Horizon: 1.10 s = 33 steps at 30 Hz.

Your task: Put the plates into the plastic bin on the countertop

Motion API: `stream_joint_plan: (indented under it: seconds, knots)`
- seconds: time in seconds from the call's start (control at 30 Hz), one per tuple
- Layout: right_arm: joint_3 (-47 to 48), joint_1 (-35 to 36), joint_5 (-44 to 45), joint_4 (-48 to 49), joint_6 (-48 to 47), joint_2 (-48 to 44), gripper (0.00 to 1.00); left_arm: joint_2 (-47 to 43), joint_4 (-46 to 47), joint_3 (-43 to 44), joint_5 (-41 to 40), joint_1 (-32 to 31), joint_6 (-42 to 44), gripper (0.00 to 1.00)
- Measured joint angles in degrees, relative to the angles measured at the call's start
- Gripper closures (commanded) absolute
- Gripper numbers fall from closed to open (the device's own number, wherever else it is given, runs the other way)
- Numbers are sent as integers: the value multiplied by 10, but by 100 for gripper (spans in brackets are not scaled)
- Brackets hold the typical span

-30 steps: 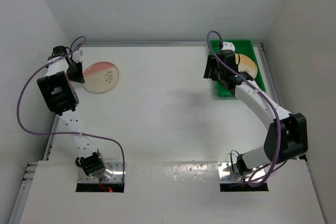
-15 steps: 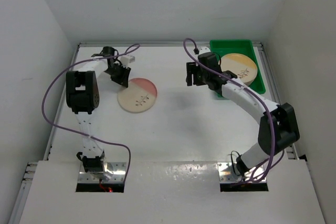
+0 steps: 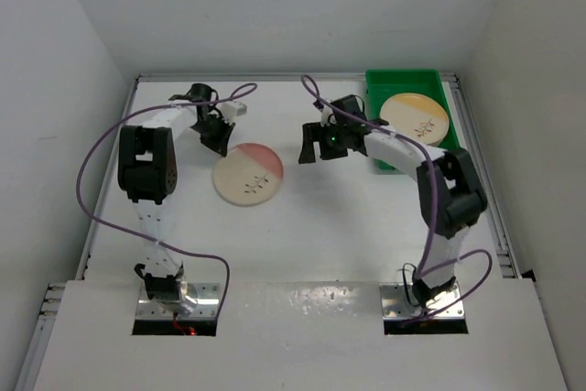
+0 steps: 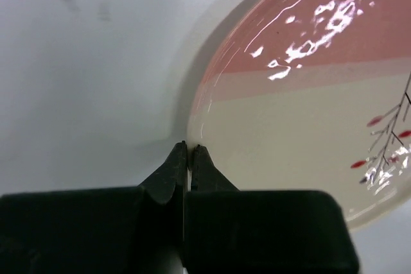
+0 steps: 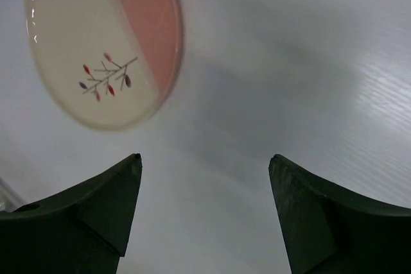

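The plate's pink rim (image 3: pixel 278 161) is free where my left gripper's hold leaves it, so my right gripper needs to pinch the plate there to place it into the bin (image 3: pixel 383 158).
A cream plate with a pink section and a leaf sprig (image 3: pixel 248 175) lies left of the middle of the white countertop (image 3: pixel 302 235). My left gripper (image 3: pixel 221 146) is shut on its far left rim; the left wrist view shows the fingertips pinching the rim (image 4: pixel 190 158) of the pink plate (image 4: pixel 308 94). My right gripper (image 3: pixel 309 150) is open and empty, above the counter to the right of that plate, which shows in the right wrist view (image 5: pixel 103 43). The green plastic bin (image 3: pixel 383 158) at the back right holds a cream and yellow plate (image 3: pixel 415 117).
White walls (image 3: pixel 55 135) close in the counter on the left, back and right. A metal rail (image 3: pixel 476 162) runs along the right edge beside the bin. Purple cables (image 3: pixel 92 190) loop off both arms.
My left gripper has carried the pink plate from the far left toward the middle. My right gripper has left the bin and moved left toward that plate, leaving the yellow plate in the bin.
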Motion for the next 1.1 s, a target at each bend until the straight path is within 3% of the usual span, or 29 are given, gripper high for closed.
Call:
stream_joint_plan:
  seconds: [0.23,0.37,0.6,0.63,0.67,0.87,0.97,1.0,1.1]
  knots:
    - [68,6,-112,5,18,133,21,-99,-54,-16,3,-79,12,100]
    - [99,7,-170,38,45,194,25,-142,-62,-16,13,-85,11,100]
    - [76,17,-250,140,118,238,79,-126,-61,-24,3,-71,8,100]
    - [62,17,-265,163,137,239,92,-122,-61,-24,1,-69,7,100]
    - [46,17,-279,188,155,240,98,-117,-60,-24,-3,-68,8,100]
    - [-19,15,-315,304,235,239,100,-95,-52,-24,-13,-65,6,100]
    - [-43,6,-319,337,264,227,100,-94,-54,-16,-14,-65,3,65]
    - [-58,-1,-316,341,281,210,100,-94,-65,-3,-15,-65,-2,45]
    - [-104,-41,-283,348,311,144,100,-94,-87,47,-23,-58,-13,32]
